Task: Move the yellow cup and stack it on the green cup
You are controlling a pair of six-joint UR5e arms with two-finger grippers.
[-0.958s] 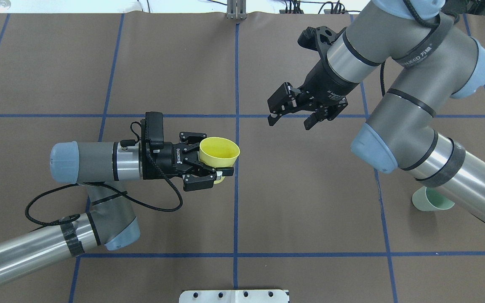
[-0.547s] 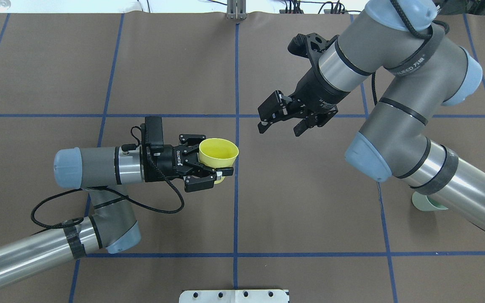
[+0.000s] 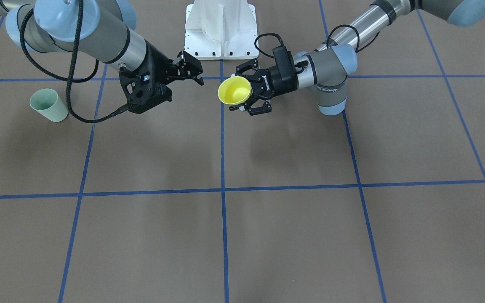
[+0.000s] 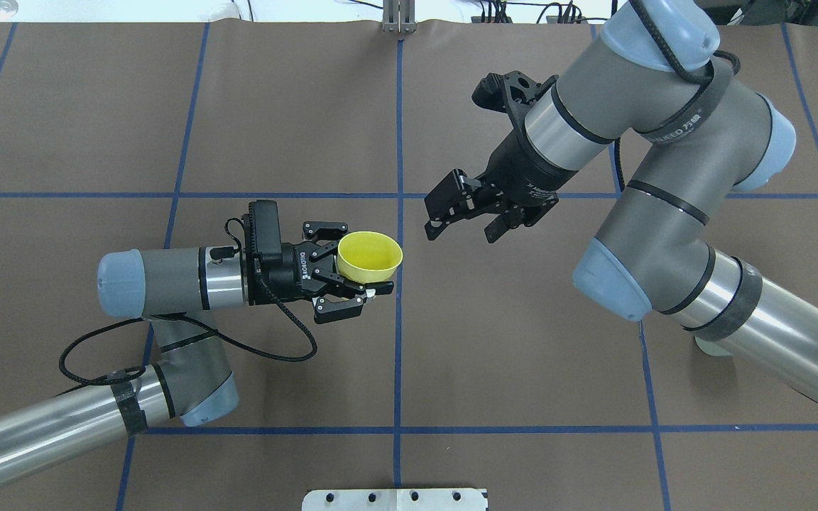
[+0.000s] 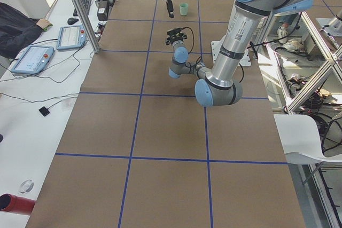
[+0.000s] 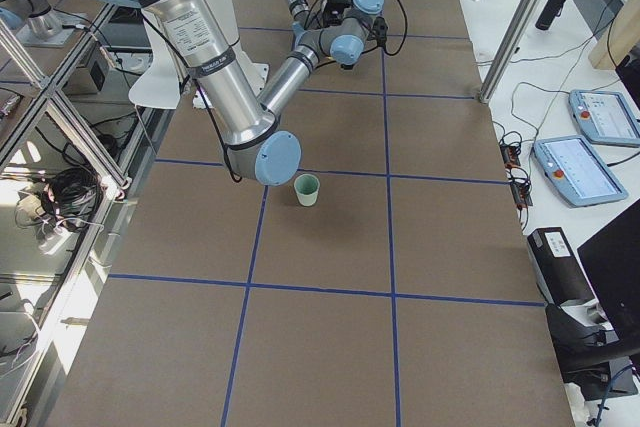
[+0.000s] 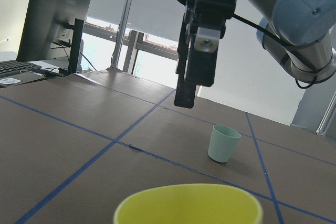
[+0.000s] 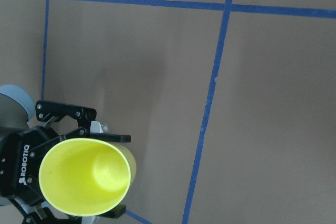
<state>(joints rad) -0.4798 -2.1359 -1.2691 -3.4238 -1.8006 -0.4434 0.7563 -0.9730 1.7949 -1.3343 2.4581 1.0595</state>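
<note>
The yellow cup needs to go onto the green cup (image 3: 49,105), so my right gripper should grab the yellow cup by its rim next.
My left gripper (image 4: 362,264) is shut on the yellow cup (image 4: 370,254) and holds it above the table near the centre line, mouth tilted up. The same cup (image 3: 235,90) shows in the front view, and its rim (image 7: 189,203) fills the bottom of the left wrist view. My right gripper (image 4: 461,230) hangs open and empty a short way beyond the cup, apart from it. The right wrist view looks down into the yellow cup (image 8: 86,177). The green cup (image 3: 49,105) stands upright on the table at the robot's right, almost hidden under the right arm in the overhead view.
The brown table (image 4: 522,369) carries blue tape grid lines. A white base plate (image 3: 221,29) sits at the robot's edge. The right arm's big elbow (image 4: 611,284) hangs over the table's right half. Monitors and tablets lie on side benches in the side views.
The right arm has swung left toward the yellow cup, its gripper still open, and now covers nearly all of the green cup. The left gripper has shifted only slightly, still holding the cup.
</note>
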